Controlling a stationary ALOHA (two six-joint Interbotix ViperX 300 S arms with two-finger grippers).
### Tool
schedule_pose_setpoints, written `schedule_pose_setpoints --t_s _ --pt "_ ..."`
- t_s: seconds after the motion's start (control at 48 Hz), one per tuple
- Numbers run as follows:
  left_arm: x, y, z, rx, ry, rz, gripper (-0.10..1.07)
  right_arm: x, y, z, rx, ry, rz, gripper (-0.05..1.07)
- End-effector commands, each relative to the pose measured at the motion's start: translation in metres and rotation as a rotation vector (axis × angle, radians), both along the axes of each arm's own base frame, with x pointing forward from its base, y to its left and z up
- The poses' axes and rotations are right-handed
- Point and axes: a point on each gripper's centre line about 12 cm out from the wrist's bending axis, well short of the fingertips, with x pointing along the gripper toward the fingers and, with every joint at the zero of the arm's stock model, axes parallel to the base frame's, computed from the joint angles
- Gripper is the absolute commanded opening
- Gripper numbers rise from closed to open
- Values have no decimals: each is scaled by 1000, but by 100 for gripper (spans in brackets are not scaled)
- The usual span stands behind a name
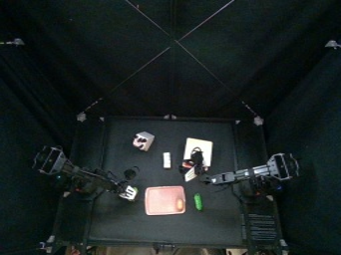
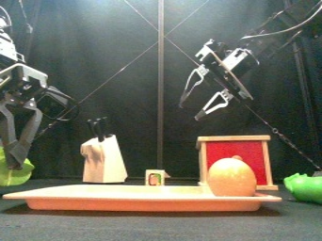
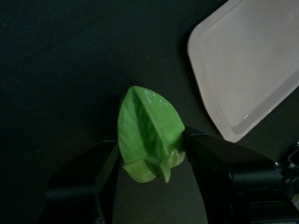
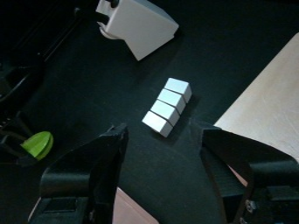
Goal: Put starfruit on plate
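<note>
The starfruit (image 3: 149, 131) will go on the plate. My left gripper already holds the starfruit by its notched end (image 3: 153, 160) and will next carry it over there.
The starfruit (image 3: 149, 131), a small ridged yellowish-green piece, lies on the table just left of the plate (image 3: 251, 61). It also shows in the top view (image 1: 131, 190) and at the far left of the front view (image 2: 13, 172). My left gripper (image 3: 155, 150) is closed, low over the table, with its jaws gripping the fruit's near end. The salmon-pink square plate (image 1: 167, 200) lies at the table's front middle (image 2: 126, 196). My right gripper (image 1: 208, 180) is open and empty, raised above the table right of the plate (image 2: 208, 91).
A brighter green oblong item (image 1: 198, 204) lies right of the plate. A cream board (image 1: 200, 151), a white block-shaped object (image 1: 143, 139) and a small white strip of blocks (image 4: 170, 107) lie behind. A red box (image 2: 235, 151) and a tan round item (image 2: 231, 177) show in the front view.
</note>
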Motion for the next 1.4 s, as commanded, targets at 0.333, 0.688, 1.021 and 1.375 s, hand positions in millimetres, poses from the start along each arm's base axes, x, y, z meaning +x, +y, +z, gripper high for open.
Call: schedule_pose_setpoints --t_s 0.333,0.688,1.021,1.375 --pt "11 -2 13 19 -58 -33 76 1 -2 10 -13 -27 -19 90" --pt "35 -7 35 34 -166 -82 76 1 -2 10 -17 -26 -21 90" --pt "54 -12 40 -12 -288 -101 76 -1 -1 10 -17 -26 -17 90" --pt "79 -10 32 -40 -339 -87 76 -2 -1 10 -17 -25 -17 90"
